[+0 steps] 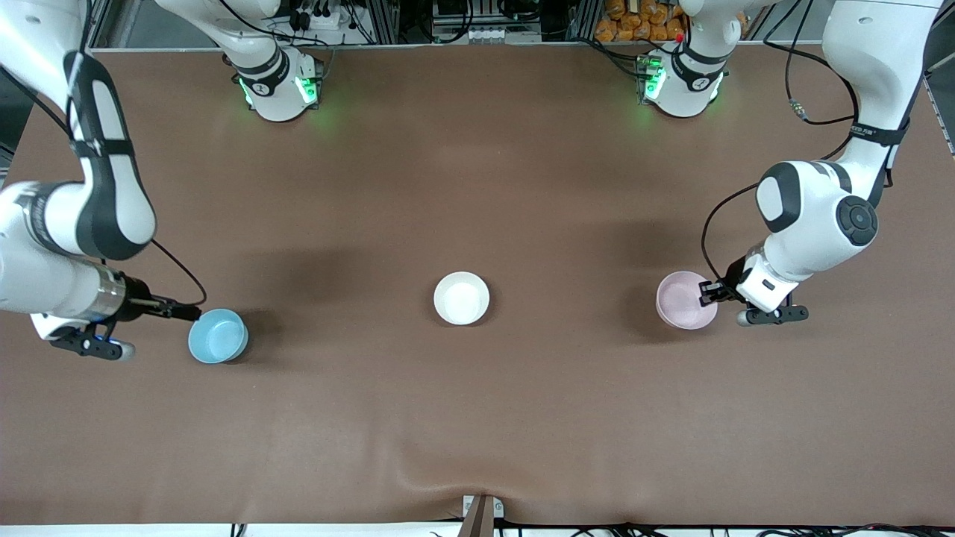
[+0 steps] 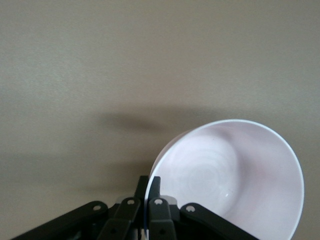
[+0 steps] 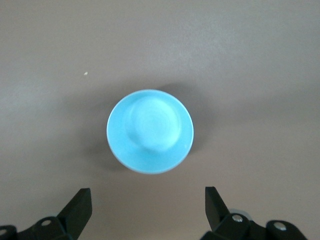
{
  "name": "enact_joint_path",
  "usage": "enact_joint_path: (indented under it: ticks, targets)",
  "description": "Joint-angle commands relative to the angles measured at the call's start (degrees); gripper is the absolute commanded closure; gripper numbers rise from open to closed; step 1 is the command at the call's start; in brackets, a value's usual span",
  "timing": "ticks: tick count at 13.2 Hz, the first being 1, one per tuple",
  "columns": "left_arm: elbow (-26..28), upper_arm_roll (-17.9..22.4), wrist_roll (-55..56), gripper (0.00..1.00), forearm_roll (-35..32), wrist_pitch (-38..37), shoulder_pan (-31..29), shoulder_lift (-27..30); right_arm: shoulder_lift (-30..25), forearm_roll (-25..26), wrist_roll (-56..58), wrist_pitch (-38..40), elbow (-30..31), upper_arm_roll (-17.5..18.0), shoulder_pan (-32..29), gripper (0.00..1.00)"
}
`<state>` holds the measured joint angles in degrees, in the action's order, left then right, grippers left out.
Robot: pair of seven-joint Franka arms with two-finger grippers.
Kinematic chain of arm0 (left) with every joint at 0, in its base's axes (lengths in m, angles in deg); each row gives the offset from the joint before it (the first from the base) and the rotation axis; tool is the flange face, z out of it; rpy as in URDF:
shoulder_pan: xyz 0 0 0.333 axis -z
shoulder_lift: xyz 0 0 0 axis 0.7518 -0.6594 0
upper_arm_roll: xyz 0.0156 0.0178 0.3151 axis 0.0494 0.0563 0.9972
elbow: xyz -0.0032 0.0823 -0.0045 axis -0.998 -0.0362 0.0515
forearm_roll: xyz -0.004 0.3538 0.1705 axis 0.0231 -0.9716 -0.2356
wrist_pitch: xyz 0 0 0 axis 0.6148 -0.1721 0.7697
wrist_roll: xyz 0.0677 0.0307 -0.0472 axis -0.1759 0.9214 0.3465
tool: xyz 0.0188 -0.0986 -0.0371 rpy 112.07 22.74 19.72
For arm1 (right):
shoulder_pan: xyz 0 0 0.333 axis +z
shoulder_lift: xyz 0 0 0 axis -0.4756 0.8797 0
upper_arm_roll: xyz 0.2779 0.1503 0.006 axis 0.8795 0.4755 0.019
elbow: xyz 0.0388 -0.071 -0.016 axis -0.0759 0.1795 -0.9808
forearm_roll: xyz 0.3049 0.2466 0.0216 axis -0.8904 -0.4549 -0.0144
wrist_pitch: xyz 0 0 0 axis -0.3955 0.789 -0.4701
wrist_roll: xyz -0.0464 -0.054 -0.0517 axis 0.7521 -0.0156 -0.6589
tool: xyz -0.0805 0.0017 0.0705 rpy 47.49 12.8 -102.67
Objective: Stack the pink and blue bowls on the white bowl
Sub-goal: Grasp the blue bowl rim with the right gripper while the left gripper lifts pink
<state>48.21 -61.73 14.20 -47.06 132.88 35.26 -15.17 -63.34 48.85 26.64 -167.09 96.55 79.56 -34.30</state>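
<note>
Next, my right gripper takes hold of the blue bowl by its rim (image 1: 202, 316), to stack the blue bowl on the white bowl (image 1: 462, 297).
The white bowl (image 1: 462, 297) stands upright in the middle of the brown table. Toward the left arm's end lies the pink bowl (image 1: 683, 300) (image 2: 235, 175); my left gripper (image 1: 709, 292) (image 2: 148, 185) is shut on its rim, one finger inside and one outside. The pink bowl looks tilted in the left wrist view; whether it is off the table I cannot tell. Toward the right arm's end sits the blue bowl (image 1: 217, 335) (image 3: 150, 131), upright. My right gripper (image 1: 183, 311) (image 3: 147, 200) is open beside it, fingers wide apart and short of the bowl, touching nothing.
The brown cloth (image 1: 477, 186) covers the table and has a raised fold (image 1: 448, 462) near the front edge, by a small bracket (image 1: 481, 514). The two arm bases (image 1: 280, 82) (image 1: 683, 82) stand along the edge farthest from the front camera.
</note>
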Motion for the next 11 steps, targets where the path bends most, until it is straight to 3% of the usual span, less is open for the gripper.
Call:
enact_joint_path:
  ticks: [1, 6, 11]
  targets:
    - [0.3, -1.4, 0.5, 1.00, 2.8, -1.2, -0.4, 2.3, 3.6, -0.2, -1.3, -2.3, -0.7, 0.5, -2.1, 0.00]
    - [-1.8, -3.9, 1.6, 1.00, 10.0, -5.8, -0.4, 4.4, 8.9, -1.8, -0.6, -8.4, 0.2, 0.5, -3.9, 0.00]
    - [-7.0, -5.4, 6.9, 1.00, 10.0, -12.4, -0.2, 5.1, 9.0, -1.8, -0.4, -20.4, 8.0, 0.5, -3.4, 0.00]
